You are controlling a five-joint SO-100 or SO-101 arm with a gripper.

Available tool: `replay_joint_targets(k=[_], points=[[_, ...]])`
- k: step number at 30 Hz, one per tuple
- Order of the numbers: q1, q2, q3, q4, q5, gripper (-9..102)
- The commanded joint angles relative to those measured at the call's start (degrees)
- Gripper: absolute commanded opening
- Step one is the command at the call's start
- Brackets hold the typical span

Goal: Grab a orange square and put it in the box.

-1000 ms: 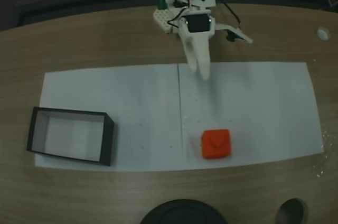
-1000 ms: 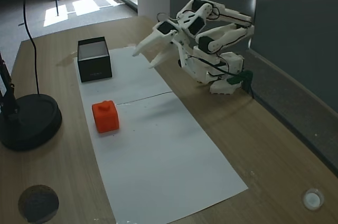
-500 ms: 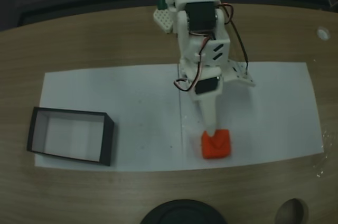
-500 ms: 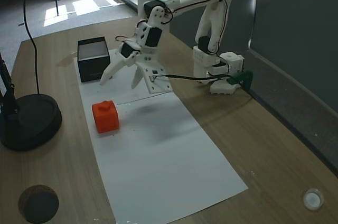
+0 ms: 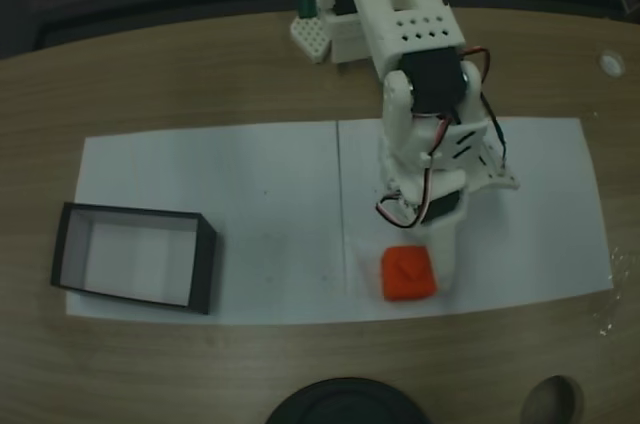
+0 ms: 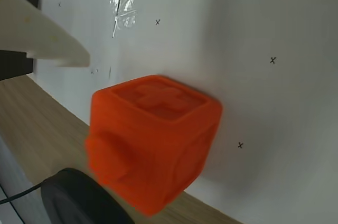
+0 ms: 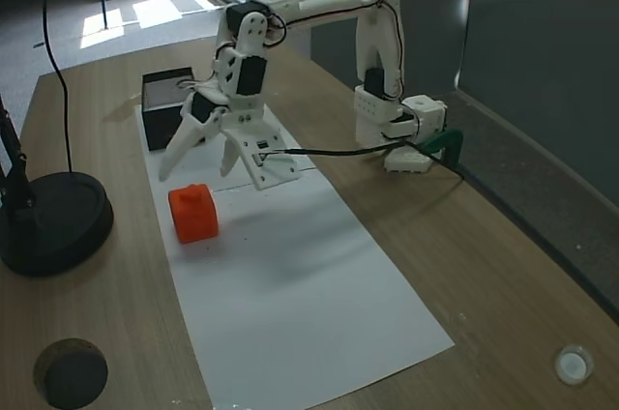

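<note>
My gripper will next take hold of the orange square point(image 5: 409, 274) by its opposite sides, so that it can put the orange square in the box point(image 5: 133, 256).
The orange square point(image 5: 409, 274) rests on the white paper near the table's front edge in a fixed view, and is the orange block point(image 7: 193, 214) in the other. The box point(image 5: 133, 256), black-walled with a pale floor, stands open-topped at the paper's left end; the arm partly hides the box point(image 7: 170, 110) in the side view. My gripper point(image 7: 193, 174) hangs open just above and behind the block, touching nothing. In the wrist view the orange square point(image 6: 153, 145) looms close, with one white finger point(image 6: 42, 39) at the upper left.
A black round lamp base point(image 7: 53, 221) sits close to the block, at the table's front edge point(image 5: 345, 402). The white paper point(image 7: 290, 275) covers the work area. The arm's base point(image 7: 397, 120) stands at the far side. A small white cap point(image 7: 573, 365) lies apart.
The arm has unfolded from its base and reached out over the paper, bringing the open gripper down to just above the orange square. Block and box have not moved.
</note>
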Motion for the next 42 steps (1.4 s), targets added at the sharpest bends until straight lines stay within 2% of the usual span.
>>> replay_joint_targets(k=[1,18,20,24,26,34,38,42], points=[[0.35,-1.05,-3.69,-1.14,-0.09,41],[0.97,-15.64,-12.74,-1.85,0.35,40],[0.97,-16.17,-12.83,-1.93,0.18,32],[1.05,-16.79,-13.71,-1.93,0.44,7],[1.23,-16.79,-14.33,-1.93,0.44,0],[4.22,-14.85,-15.82,-1.05,0.00,1],[9.67,-10.11,-20.21,1.93,-0.70,1],[16.35,-4.31,-27.60,7.21,-5.89,2]])
